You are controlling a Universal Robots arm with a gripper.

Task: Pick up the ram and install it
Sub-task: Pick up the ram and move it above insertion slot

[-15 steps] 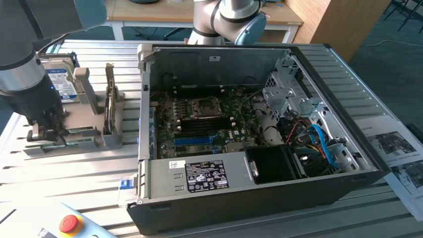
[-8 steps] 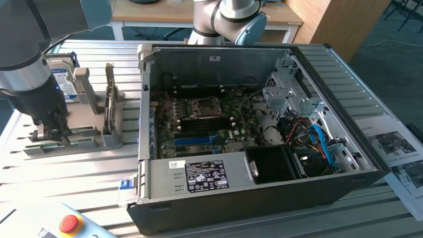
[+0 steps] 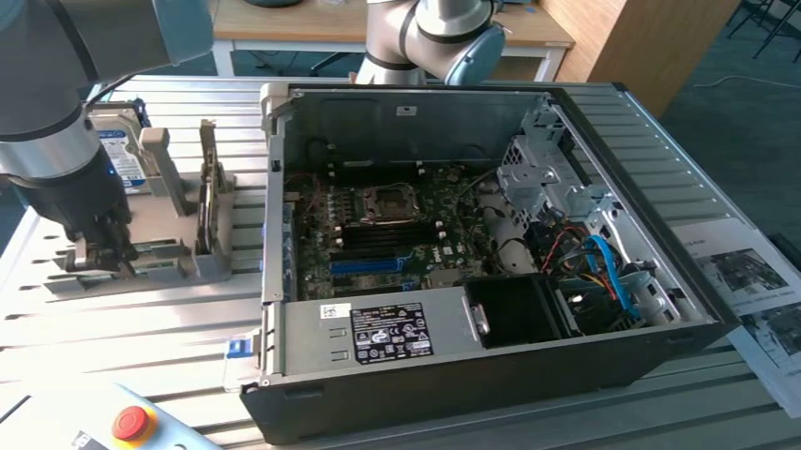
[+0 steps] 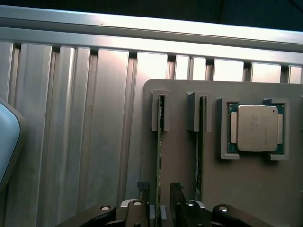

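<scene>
Next, my gripper grabs the ram by the open middle of its top edge point(image 4: 158, 201), since the grey holder post wraps around the ram's end.
The ram point(image 4: 160, 142) is a thin green stick standing on its edge in a slot of a grey holder point(image 4: 179, 142). My gripper point(image 4: 159, 190) straddles its near end, one dark finger on each side with a small gap to the board, so it is open. A second thin board point(image 4: 199, 151) stands in the neighbouring slot. In the exterior view my gripper point(image 3: 103, 251) hangs low over the holder point(image 3: 188, 267) at that view's left, beside the open computer case point(image 3: 501, 375).
A processor chip point(image 4: 257, 127) lies in a recess of the holder beyond the second board. A hard drive point(image 3: 113, 141) stands in the holder, at its back. Inside the case are the motherboard's blue slot point(image 3: 370, 263) and a processor socket point(image 3: 382, 202). A red stop button point(image 3: 131, 422) sits near the table's front.
</scene>
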